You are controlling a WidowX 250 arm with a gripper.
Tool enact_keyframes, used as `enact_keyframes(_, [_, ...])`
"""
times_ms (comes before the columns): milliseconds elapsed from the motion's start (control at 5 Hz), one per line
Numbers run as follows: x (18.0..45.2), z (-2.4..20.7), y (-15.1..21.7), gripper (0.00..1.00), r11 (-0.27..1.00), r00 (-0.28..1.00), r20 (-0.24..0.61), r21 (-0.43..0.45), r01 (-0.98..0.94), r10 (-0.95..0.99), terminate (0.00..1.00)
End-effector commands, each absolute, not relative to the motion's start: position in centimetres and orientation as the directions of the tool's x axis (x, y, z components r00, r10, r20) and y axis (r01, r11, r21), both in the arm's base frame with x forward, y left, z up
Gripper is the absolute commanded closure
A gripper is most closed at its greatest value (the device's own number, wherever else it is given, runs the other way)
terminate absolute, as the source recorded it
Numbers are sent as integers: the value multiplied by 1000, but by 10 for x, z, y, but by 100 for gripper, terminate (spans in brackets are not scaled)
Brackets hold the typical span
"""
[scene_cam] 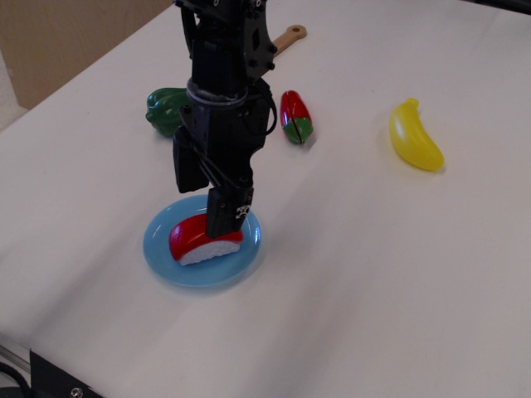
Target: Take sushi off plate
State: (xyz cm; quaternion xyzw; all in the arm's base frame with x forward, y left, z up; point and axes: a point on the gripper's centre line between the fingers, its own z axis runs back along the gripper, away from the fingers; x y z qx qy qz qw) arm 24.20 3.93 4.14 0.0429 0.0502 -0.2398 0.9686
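Observation:
My gripper grabs the sushi's long sides next, to take the sushi off the light blue plate.
The sushi, red top on white rice, lies on the light blue plate at the front left of the white table. My black gripper has come down onto the plate from above. Its fingers stand apart: one fingertip is in front of the sushi's right end, and the other is higher, behind its far left side. The jaws look open around the sushi and not closed on it. The sushi's far right part is hidden by the finger.
A green toy pepper lies behind the arm. A red-and-green split toy vegetable lies to the right, a yellow banana further right, and a wooden handle at the back. The table's front edge runs along the lower left.

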Motion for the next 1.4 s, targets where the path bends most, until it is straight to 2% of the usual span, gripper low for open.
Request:
enact_keyframes(0, [237,30,44,0,871,870,-160,91,483,-466,0])
enact_keyframes(400, [235,19,36,0,861,856,-187,85,502,-481,0])
enact_keyframes(600, [235,22,36,100,869,864,-181,82,489,-469,0])
enact_keyframes(1000, [251,49,34,100,898,901,-131,104,427,-413,0])
enact_keyframes(1200, [276,69,23,100,909,911,-98,87,408,-400,0])
